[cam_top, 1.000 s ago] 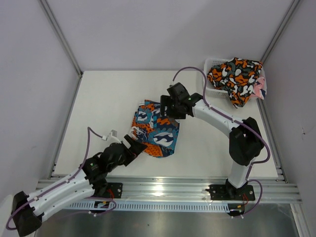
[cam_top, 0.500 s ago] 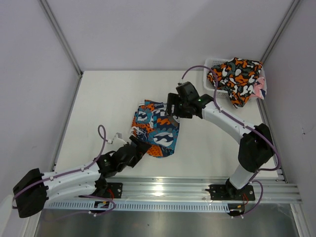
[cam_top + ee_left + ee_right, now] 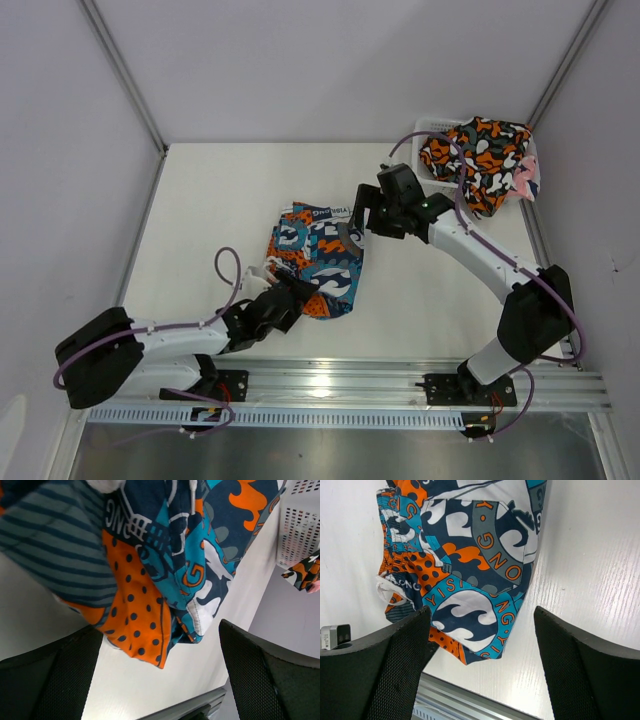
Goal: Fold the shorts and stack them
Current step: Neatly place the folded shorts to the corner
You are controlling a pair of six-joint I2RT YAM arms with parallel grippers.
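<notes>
My left gripper should next drag the folded patchwork shorts aside for stacking, so it should grab the orange dotted hem (image 3: 316, 306) (image 3: 147, 641) at their near corner.
The blue-teal-orange patchwork shorts (image 3: 315, 260) lie folded in the middle of the table; they also show in the left wrist view (image 3: 165, 555) and the right wrist view (image 3: 470, 565). My left gripper (image 3: 291, 299) is open and empty at their near-left corner, the orange dotted hem just ahead of it (image 3: 160, 680). My right gripper (image 3: 358, 219) is open and empty above their far-right edge (image 3: 482, 665). The orange-black-white camouflage shorts (image 3: 475, 150) are heaped in the basket. A bit of the pink-navy-white shorts (image 3: 527, 178) hangs under them.
The white mesh basket (image 3: 428, 128) stands at the table's back right corner and shows in the left wrist view (image 3: 300, 525). The metal rail (image 3: 330, 378) runs along the near edge. Grey walls close in the table's left, back and right.
My right gripper has drawn back to the right, off the patchwork shorts. My left arm has lowered and slid right along their near-left corner. The shorts have not moved.
</notes>
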